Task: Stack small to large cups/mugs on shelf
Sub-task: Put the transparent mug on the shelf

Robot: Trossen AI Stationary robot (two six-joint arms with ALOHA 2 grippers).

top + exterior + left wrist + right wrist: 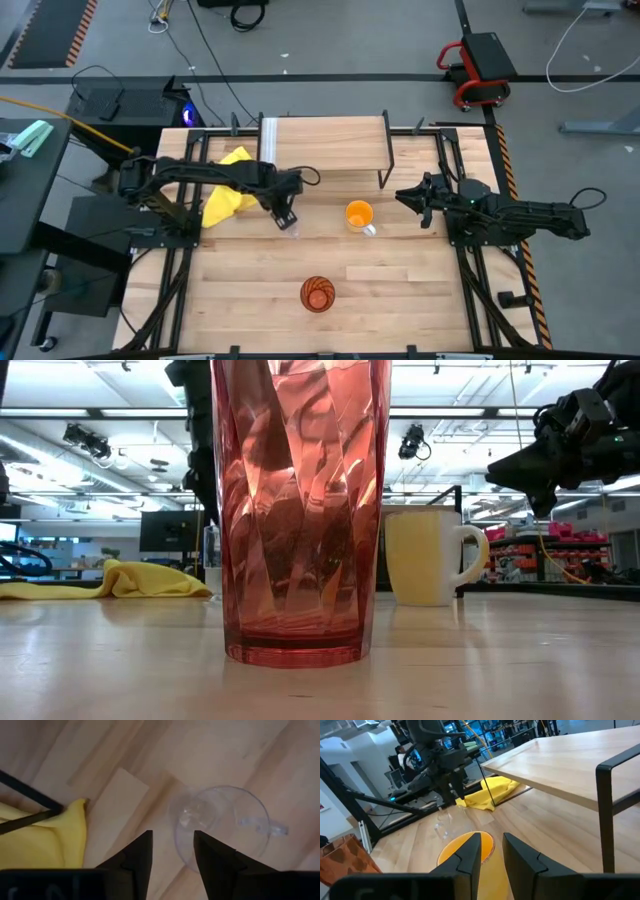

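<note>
My left gripper grabs the small clear glass by its rim [182, 851] opposite the handle next, to stack it on the shelf.
The small clear glass [289, 226] [220, 825], which has a handle [265, 826], stands on the table just right of the yellow cloth. My left gripper [285, 214] [172, 855] hovers open above it, fingers pointing down over the rim's edge. The orange mug [359, 215] [465, 851] stands upright near the table's middle, handle toward the near edge. My right gripper [418, 203] [492, 851] is to its right, level, open by a narrow gap and pointing at it. The red tumbler [317, 293] [300, 510] stands near the near edge. The shelf [325, 140] [570, 760] stands at the far edge.
The yellow cloth [228, 196] [35, 845] lies crumpled by the shelf's left legs, under my left arm. A black shelf leg [605, 815] stands close to my right gripper. Bare tabletop [420, 275] lies between the mug, the tumbler and the near edge.
</note>
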